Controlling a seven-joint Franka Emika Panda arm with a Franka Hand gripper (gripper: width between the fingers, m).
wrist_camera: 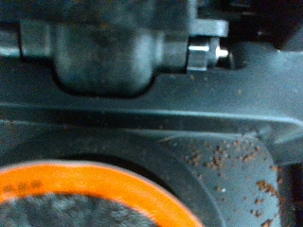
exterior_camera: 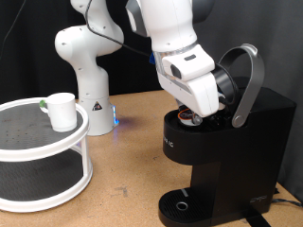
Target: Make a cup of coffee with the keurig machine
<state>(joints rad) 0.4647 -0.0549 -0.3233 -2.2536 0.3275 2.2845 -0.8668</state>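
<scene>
The gripper is ready to release the orange-rimmed pod. The pod sits inside the rim of the machine's open pod chamber (exterior_camera: 189,120) (wrist_camera: 180,156), so it would rest in the chamber.
The keurig machine (exterior_camera: 241,156) stands at the exterior view's right with its silver-grey lid handle (exterior_camera: 248,80) raised and its pod chamber open. My gripper (exterior_camera: 195,113) reaches down into that chamber; its fingers are hidden behind the hand and the chamber rim. The wrist view is very close to the chamber. It shows an orange ring (wrist_camera: 104,184) around a dark centre, black plastic above it, and scattered coffee grounds (wrist_camera: 227,156). No fingers show there. The white cup (exterior_camera: 62,111) stands on the top shelf of a round stand at the exterior view's left, far from the gripper.
The white two-tier round stand (exterior_camera: 28,142) fills the exterior view's lower left. The arm's white base (exterior_camera: 87,76), with a blue light, stands behind it. The machine's round drip tray (exterior_camera: 182,205) has nothing on it. Brown tabletop lies between stand and machine.
</scene>
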